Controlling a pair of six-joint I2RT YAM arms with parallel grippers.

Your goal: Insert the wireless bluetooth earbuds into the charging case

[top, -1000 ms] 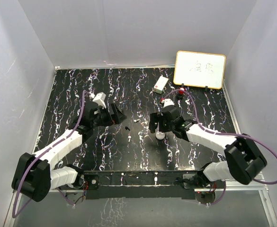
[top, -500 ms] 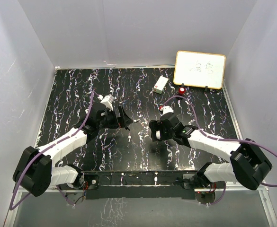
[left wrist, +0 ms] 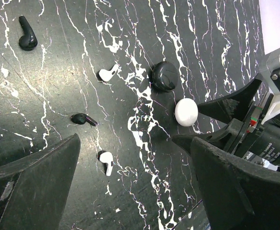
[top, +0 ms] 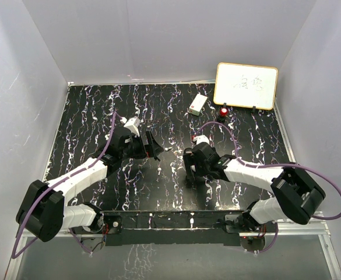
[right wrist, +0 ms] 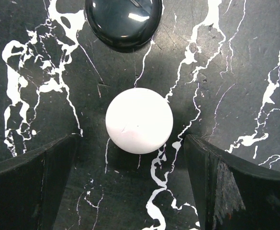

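Note:
My right gripper grabs the white charging case by its opposite sides next, before inserting earbuds, which leaves the case's far rim free for opening.
In the left wrist view four earbuds lie loose on the black marbled table: a black one (left wrist: pixel 27 36), a white one (left wrist: pixel 107 73), a second black one (left wrist: pixel 84 119) and a second white one (left wrist: pixel 106 162). Beside them sit a round black charging case (left wrist: pixel 164 76) and a round white charging case (left wrist: pixel 186 112), both closed. My left gripper (left wrist: pixel 135 191) hangs open above the near white earbud, holding nothing. My right gripper (right wrist: pixel 131 148) is open, its fingertips on either side of the white case (right wrist: pixel 139 120), apart from it. The black case (right wrist: pixel 123 19) lies just beyond.
A small whiteboard (top: pixel 246 86) stands at the back right. In front of it are a white box (top: pixel 197 103) and a small red and black object (top: pixel 223 111). Grey walls close in the table on three sides.
My left gripper has swung right toward the earbuds. My right gripper has shifted left and nearer, coming down over the white case, which it now hides in the top view.

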